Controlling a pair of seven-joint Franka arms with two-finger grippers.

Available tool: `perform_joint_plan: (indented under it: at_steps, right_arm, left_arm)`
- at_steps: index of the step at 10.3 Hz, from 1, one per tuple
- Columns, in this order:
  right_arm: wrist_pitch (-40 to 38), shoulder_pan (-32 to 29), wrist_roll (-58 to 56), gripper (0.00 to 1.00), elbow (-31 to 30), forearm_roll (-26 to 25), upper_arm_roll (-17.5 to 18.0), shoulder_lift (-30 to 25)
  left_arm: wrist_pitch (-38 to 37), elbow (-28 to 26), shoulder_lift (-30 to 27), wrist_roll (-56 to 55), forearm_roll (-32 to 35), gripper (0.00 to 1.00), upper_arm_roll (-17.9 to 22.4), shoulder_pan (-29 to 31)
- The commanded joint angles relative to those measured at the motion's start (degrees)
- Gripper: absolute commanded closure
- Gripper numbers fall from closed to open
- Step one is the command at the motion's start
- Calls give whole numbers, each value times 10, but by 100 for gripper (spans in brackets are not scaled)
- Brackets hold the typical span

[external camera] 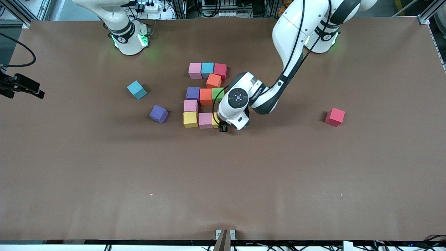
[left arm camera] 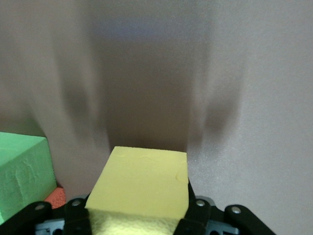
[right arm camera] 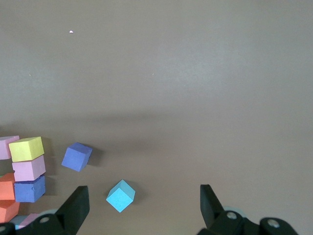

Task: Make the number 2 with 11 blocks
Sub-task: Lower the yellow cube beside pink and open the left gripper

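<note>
I should open my left gripper now, because the yellow block's lower edge is on the tabletop beside the pink block and the yellow block would stay there.
The number 2 stands mid-table: a row of pink, blue and red blocks, an orange block, a row of purple, orange and green, a pink block, then yellow and pink. My left gripper is shut on a yellow block at the end of that last row, beside the pink one; the hand hides most of it. My right gripper waits open, off at the table's left edge.
A blue cube and a purple cube lie loose toward the right arm's end. A red cube lies alone toward the left arm's end. The green block shows beside the held yellow one.
</note>
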Motion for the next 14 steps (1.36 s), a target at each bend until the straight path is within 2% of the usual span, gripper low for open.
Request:
perform_joint_plan:
  at_steps: [1,3,6,7,8,12,14]
  right_arm:
    - [-5,-3,-6,0,5,3,0,1]
    - [-5,-2,-6,0,6,3,0,1]
    - [-5,-3,-6,0,7,4,1,1]
    - [-5,-3,-6,0,8,4,0,1]
    - [-5,-3,-6,0,7,4,0,1]
    - [-5,-4,-7,0,7,4,0,1]
    - [-3,-3,-4,0,7,4,0,1]
  left_arm:
    - [6,11,8,1,-6,48,9,-10]
    - [6,11,8,5,-6,39,9,-13]
    - [6,11,8,8,-6,38,9,-18]
    - [6,11,8,8,-6,34,9,-18]
    - [6,11,8,8,-2,0,9,-19]
    - [2,11,-9,7,9,0,9,-13]
    - [-32,11,-22,6,23,0,9,-13]
